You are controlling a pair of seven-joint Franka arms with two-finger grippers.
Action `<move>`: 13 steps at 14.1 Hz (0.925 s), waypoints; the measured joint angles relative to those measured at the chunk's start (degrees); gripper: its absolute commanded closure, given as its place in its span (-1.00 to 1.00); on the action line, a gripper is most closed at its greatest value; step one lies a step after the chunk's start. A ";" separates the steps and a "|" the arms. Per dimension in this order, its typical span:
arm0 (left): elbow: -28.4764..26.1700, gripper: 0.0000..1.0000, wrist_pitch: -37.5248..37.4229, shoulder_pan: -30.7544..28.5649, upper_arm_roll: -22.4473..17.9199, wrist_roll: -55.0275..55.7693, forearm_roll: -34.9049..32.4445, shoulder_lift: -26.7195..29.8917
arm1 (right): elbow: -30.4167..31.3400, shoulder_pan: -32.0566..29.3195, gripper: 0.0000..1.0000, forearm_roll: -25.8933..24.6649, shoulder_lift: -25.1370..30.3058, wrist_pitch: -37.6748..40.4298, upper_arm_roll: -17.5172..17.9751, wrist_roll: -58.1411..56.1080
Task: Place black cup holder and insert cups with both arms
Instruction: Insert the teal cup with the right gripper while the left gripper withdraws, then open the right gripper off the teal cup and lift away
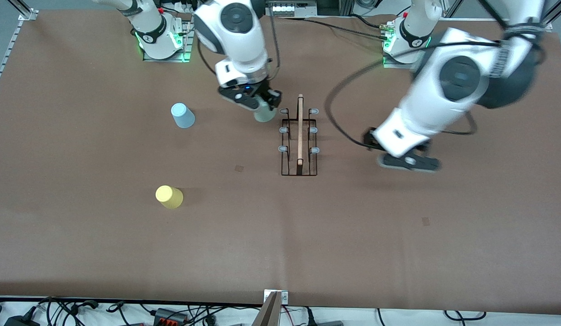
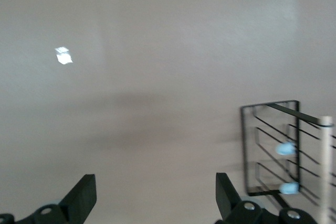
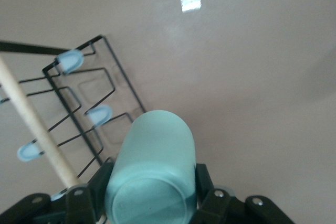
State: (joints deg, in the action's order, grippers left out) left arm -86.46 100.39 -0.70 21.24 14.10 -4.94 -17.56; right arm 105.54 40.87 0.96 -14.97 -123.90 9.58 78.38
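Note:
My right gripper needs to keep holding the pale green cup (image 1: 263,113) and should first lower it about 5 cm and move it about 4 cm across, toward the blue-tipped end peg (image 1: 284,111): the cup hangs short of the peg and would miss if I opened now.
The black cup holder (image 1: 299,140) stands mid-table, its wooden rod handle along the top and pale blue-tipped pegs on both sides. My right gripper (image 1: 261,107) is shut on the pale green cup (image 1: 263,113) and holds it beside the holder's end nearest the robot bases, on the right arm's side. In the right wrist view the cup (image 3: 152,169) sits between the fingers, next to the holder (image 3: 79,114). My left gripper (image 1: 405,160) is open and empty over bare table on the holder's left-arm side; its wrist view shows the holder (image 2: 286,153). The light blue cup (image 1: 183,115) and the yellow cup (image 1: 169,197) lie toward the right arm's end.
A small dark mark (image 1: 239,168) is on the brown table between the yellow cup and the holder, and another (image 1: 425,221) lies nearer the front camera toward the left arm's end. Cables run along the table's front edge.

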 measured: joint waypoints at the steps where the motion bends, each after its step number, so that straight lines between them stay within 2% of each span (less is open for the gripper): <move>1: 1.16 -1.00 -1.37 -2.29 -0.02 -3.33 0.01 0.00 | -1.13 0.44 0.76 0.00 -0.95 -0.10 0.23 0.97; 4: 5.10 -1.00 -6.10 -7.46 -0.10 -9.40 0.00 0.02 | -2.53 0.64 0.76 -0.02 -2.09 -0.61 1.27 1.55; 9: 10.42 -1.00 -15.09 -12.67 -0.35 -10.50 -0.01 0.04 | -2.54 0.72 0.74 -1.01 -4.36 -2.31 1.79 1.91; 11: 11.40 -1.00 -16.10 -14.62 -0.55 -11.25 0.00 0.03 | -2.55 0.80 0.58 -1.32 -5.60 -3.25 1.85 1.91; 12: 11.44 -1.00 -16.16 -15.93 -0.61 -12.38 0.17 -0.04 | -2.55 0.84 0.30 -1.40 -6.14 -3.84 1.85 1.91; 13: 11.44 -1.00 -16.16 -17.46 -0.66 -13.85 0.84 -0.30 | -2.55 0.87 0.10 -1.42 -6.69 -4.53 1.85 1.91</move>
State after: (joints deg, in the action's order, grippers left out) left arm -75.02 84.23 -18.17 20.59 0.25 -4.10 -17.85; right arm 102.99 41.75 -0.46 -21.65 -128.43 11.44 80.29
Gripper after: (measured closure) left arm 0.000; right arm 0.322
